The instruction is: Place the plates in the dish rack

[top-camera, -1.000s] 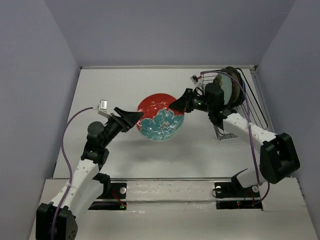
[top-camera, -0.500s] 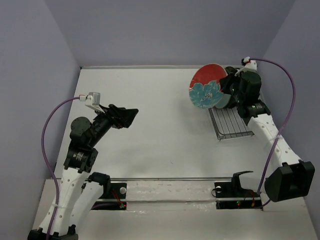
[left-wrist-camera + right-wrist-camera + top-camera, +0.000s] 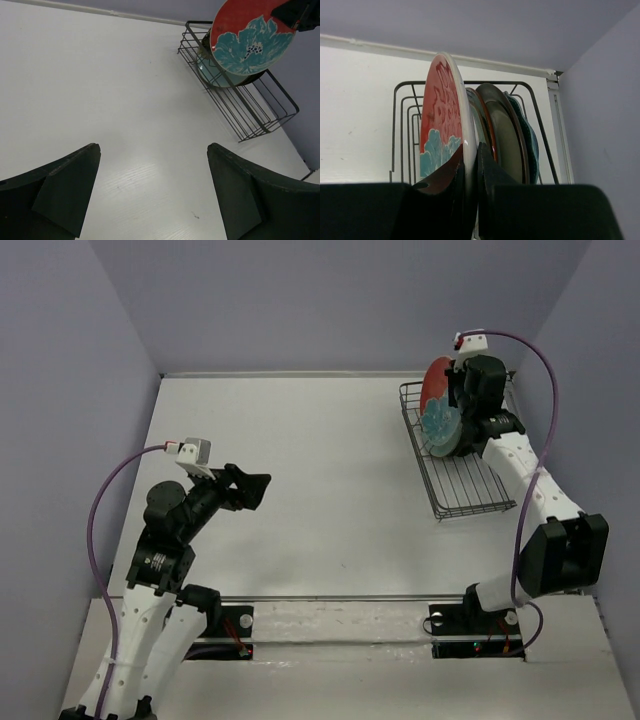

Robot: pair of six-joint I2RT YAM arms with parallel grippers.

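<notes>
The red-and-blue floral plate (image 3: 438, 405) rises above neighbouring plates, so my right gripper should lower the floral plate onto the rack wires before releasing it.
My right gripper (image 3: 462, 418) (image 3: 470, 150) is shut on the rim of the red-and-blue floral plate (image 3: 438, 405) (image 3: 442, 125) (image 3: 250, 37). It holds the plate upright on edge over the far end of the dark wire dish rack (image 3: 465, 480) (image 3: 240, 105) (image 3: 402, 115). Behind it in the rack stand several other plates (image 3: 510, 135), one mint, one grey-brown, one teal scalloped. My left gripper (image 3: 255, 488) (image 3: 152, 185) is open and empty above the bare table at the left.
The rack stands at the far right by the right wall (image 3: 590, 390). Its near half holds no plates (image 3: 470, 495). The back wall (image 3: 330, 300) lies just behind the rack.
My right gripper carried the floral plate from the table's middle to the rack and turned it upright. My left gripper let go of it and drew back to the left.
</notes>
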